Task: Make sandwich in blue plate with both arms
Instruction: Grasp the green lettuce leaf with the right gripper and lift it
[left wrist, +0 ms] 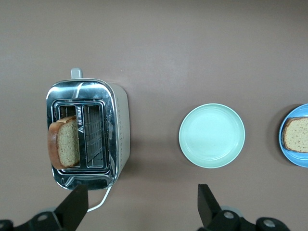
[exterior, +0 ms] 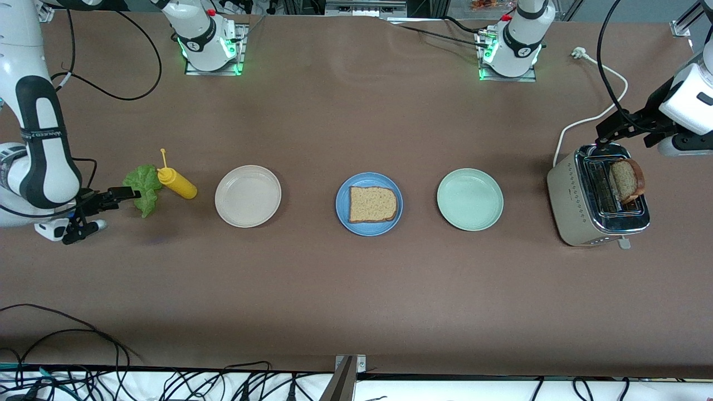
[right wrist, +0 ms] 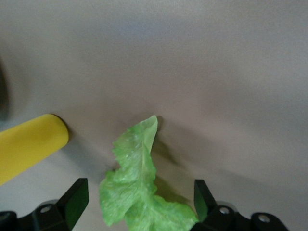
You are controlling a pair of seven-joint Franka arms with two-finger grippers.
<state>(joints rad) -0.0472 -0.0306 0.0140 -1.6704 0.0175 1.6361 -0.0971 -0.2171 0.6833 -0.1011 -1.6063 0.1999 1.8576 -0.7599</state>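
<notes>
My right gripper needs to move down before it closes on the green leaf (right wrist: 139,192). Its fingers are above the leaf, and one of them is over the leaf's outer edge (right wrist: 187,216).
A blue plate (exterior: 341,205) sits mid-table with one brown toast slice (exterior: 372,204) lying on it. A second toast slice (exterior: 628,179) stands up out of the toaster (exterior: 579,206) at the left arm's end. My left gripper (exterior: 606,138) hovers open over the toaster's edge; in the left wrist view its fingers straddle bare table beside the toaster (left wrist: 120,130). The green lettuce leaf (exterior: 143,186) lies at the right arm's end. My right gripper (right wrist: 139,197) is open, low over the lettuce (right wrist: 134,183), a finger on each side of the leaf and apart from it.
A yellow squeeze bottle (exterior: 177,182) lies right beside the lettuce. A beige plate (exterior: 248,196) and a pale green plate (exterior: 469,199) flank the blue one, both bare. The toaster's white cord (exterior: 590,120) runs toward the arm bases. Cables hang along the table's near edge.
</notes>
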